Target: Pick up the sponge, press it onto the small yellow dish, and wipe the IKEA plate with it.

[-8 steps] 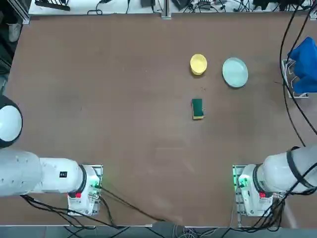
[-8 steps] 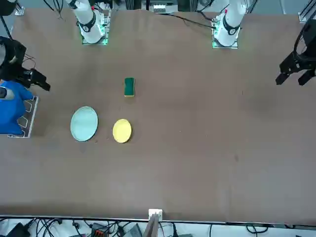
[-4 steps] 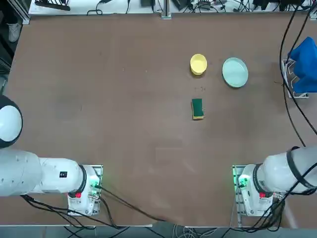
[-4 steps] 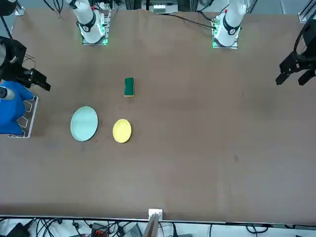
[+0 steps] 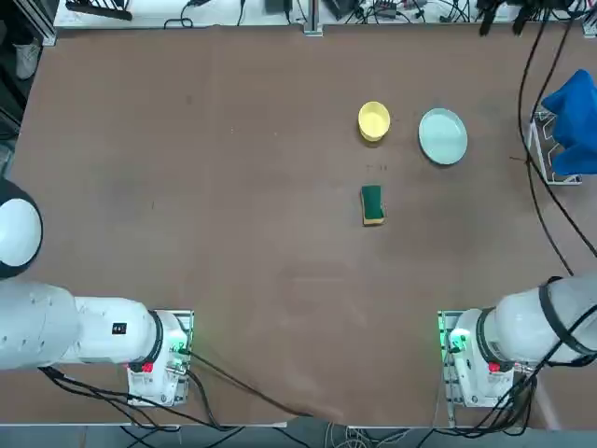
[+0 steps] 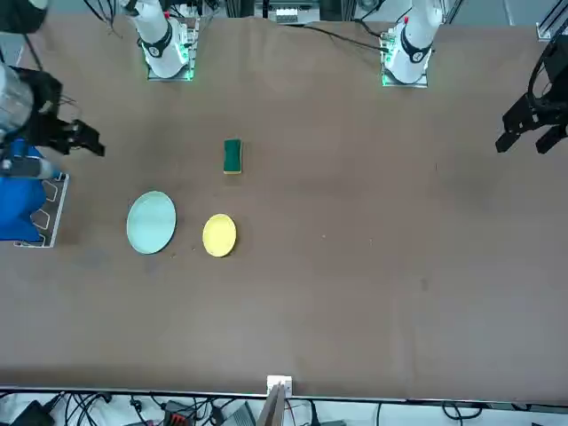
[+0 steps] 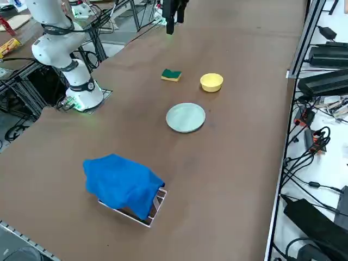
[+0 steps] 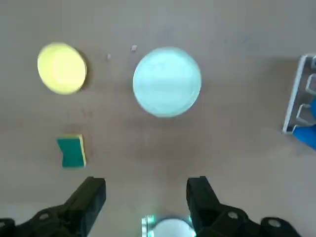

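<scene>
My right gripper grabs the sponge by its middle [image 6: 232,156] next, to press the sponge onto the pale blue plate and wipe the plate.
The sponge [image 5: 372,204] [image 6: 232,156] [image 7: 172,75] [image 8: 72,151], dark green on yellow foam, lies flat on the brown table. Just beyond it, farther from the arm bases, sits the small yellow dish [image 5: 374,120] [image 6: 219,235] [image 7: 211,82] [image 8: 61,67]. The pale aqua IKEA plate [image 5: 442,136] [image 6: 151,222] [image 7: 186,117] [image 8: 167,81] rests beside the dish, on the right arm's side. My right gripper [image 8: 145,190] [image 6: 84,142] hangs high above the table, open and holding nothing, well clear of all three.
A blue cloth [image 5: 571,121] [image 6: 22,200] [image 7: 122,185] is draped over a white rack at the table's right edge, close to the plate. Cables run along the far edge and down the right side.
My right gripper has shifted inward over the table, away from the blue cloth, still open. Sponge, dish and plate have not moved.
</scene>
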